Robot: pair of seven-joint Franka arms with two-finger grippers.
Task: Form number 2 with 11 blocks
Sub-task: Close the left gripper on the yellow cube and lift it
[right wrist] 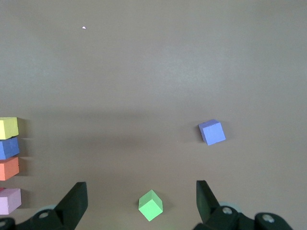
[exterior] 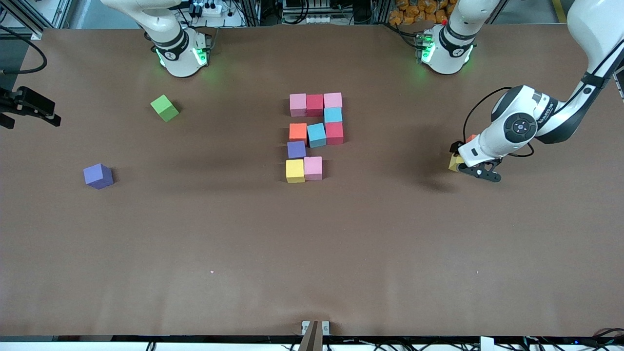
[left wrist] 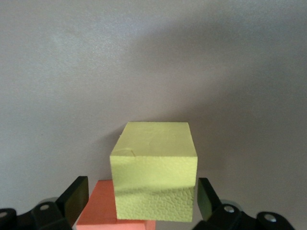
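My left gripper's fingers are around the yellow block, by the orange block. They would catch the yellow block if they closed now, so I should close my left gripper on it.
The partial number 2 (exterior: 314,136) lies mid-table: pink, red, pink in the top row, light blue, then orange, light blue, red, then purple, then yellow (exterior: 295,170) and pink (exterior: 313,167). My left gripper (exterior: 469,164) is low at the left arm's end of the table. It stands open around a loose yellow block (left wrist: 153,170), fingers (left wrist: 76,197) on either side. An orange block (left wrist: 98,207) touches that yellow block (exterior: 455,162). My right gripper (right wrist: 140,188) is open and empty, high over the right arm's end (exterior: 36,113).
A loose purple block (exterior: 98,176) and a lime-green cube (exterior: 165,107) lie toward the right arm's end; both appear in the right wrist view, purple block (right wrist: 212,132) and green cube (right wrist: 150,205). Brown table surface (exterior: 312,253) stretches toward the front camera.
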